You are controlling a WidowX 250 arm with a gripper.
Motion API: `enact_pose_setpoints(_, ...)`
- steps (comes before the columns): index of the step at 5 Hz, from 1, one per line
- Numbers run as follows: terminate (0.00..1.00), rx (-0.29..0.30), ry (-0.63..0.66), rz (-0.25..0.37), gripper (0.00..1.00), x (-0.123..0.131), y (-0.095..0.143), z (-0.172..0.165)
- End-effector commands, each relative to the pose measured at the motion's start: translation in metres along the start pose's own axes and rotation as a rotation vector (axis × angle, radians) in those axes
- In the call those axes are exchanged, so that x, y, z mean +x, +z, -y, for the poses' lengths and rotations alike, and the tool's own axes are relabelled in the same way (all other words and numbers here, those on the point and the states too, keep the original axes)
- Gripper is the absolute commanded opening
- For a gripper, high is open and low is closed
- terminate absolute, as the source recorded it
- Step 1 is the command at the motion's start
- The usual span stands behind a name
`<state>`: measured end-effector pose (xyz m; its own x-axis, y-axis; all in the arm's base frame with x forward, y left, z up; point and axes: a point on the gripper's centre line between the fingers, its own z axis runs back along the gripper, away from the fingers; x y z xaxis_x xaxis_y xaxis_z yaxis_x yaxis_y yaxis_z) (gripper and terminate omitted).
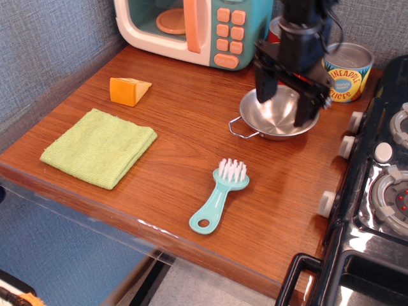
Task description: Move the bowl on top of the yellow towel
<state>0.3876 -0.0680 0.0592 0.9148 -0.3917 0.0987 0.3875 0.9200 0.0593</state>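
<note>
The gripper grabs the bowl by its rim (314, 118) opposite the wire handle next, to move the bowl onto the yellow towel (99, 146).
The bowl (274, 120) is a small shiny steel bowl with wire loop handles. It sits on the wooden counter at the back right, in front of the cans. My gripper (285, 104) hangs right above it, open, one finger over the back left of the bowl's inside and the other over its front right. It holds nothing. The gripper hides part of the bowl's inside. The yellow towel (99, 146) lies flat and folded at the front left of the counter, far from the bowl.
An orange cheese wedge (128, 90) lies behind the towel. A teal brush (220, 194) lies in front of the bowl. A toy microwave (191, 25) stands at the back. A pineapple can (347, 71) stands behind the bowl. A black toy stove (376, 191) borders the right side.
</note>
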Motion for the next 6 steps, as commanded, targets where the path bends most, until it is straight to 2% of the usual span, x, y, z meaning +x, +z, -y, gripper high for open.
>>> enact_pose_setpoints(1, 0.0, 0.068, 0.025, 0.066, 1.0, 0.036, -0.015, 0.012)
enact_pose_setpoints(2, 0.0, 0.064, 0.029, 0.063, 1.0, 0.039, -0.022, 0.017)
enact_pose_setpoints(3, 0.0, 0.067, 0.048, 0.064, 0.0, 0.037, -0.025, 0.017)
enact_pose_setpoints(5, 0.0, 0.063, 0.024, 0.082, 0.0, 0.037, -0.009, 0.011)
enact_pose_setpoints(6, 0.0, 0.049, 0.026, 0.137, 0.0, 0.038, 0.016, 0.006)
